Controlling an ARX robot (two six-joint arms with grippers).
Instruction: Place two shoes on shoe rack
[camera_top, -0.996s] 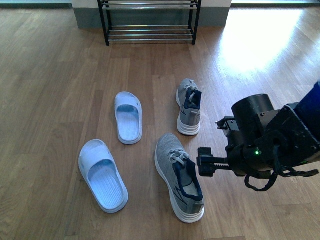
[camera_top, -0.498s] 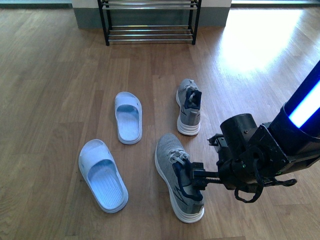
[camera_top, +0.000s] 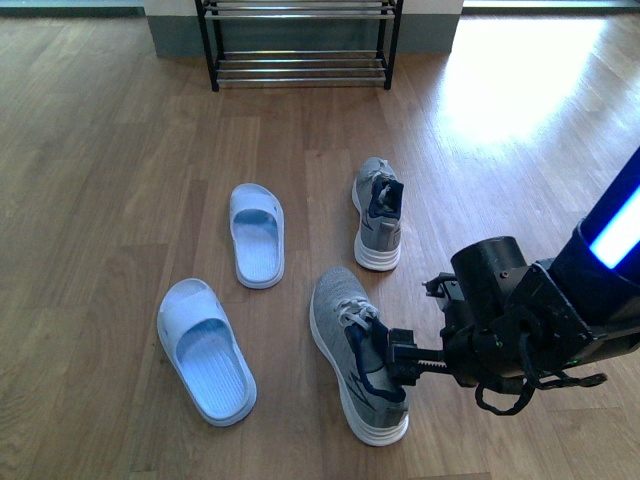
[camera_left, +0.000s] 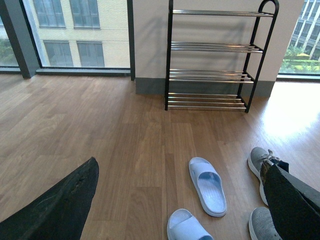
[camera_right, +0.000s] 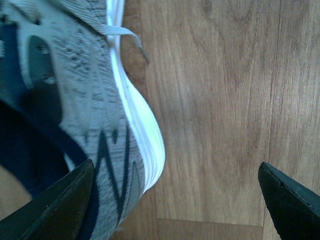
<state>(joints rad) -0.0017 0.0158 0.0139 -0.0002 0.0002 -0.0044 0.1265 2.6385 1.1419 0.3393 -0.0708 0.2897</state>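
My right gripper should grab the near sneaker by its navy collar next, where the upright side stands between the open fingers, since the near sneaker's toe slopes down round.
Two grey sneakers lie on the wooden floor. The near shoe (camera_top: 345, 335) is front centre and the far shoe (camera_top: 378, 213) stands behind it. My right gripper (camera_top: 397, 362) is open at the near shoe's heel. In the right wrist view, one finger (camera_right: 62, 207) sits over the shoe's (camera_right: 90, 100) grey side by the navy collar. The other finger (camera_right: 290, 200) hangs over bare floor. My left gripper (camera_left: 181, 165) is open and holds nothing, high above the floor. The shoe rack (camera_top: 300, 45) stands against the far wall, and its chrome tiers (camera_left: 215, 47) hold nothing.
Two pale blue slides lie left of the sneakers, one (camera_top: 257, 233) further back and one (camera_top: 205, 350) nearer. Bare wooden floor stretches between the shoes and the rack. A bright sun patch (camera_top: 500, 80) falls on the floor at the right.
My right arm has dropped and shifted left, bringing the open gripper from beside the near shoe to its heel. The shoes and slides have not moved.
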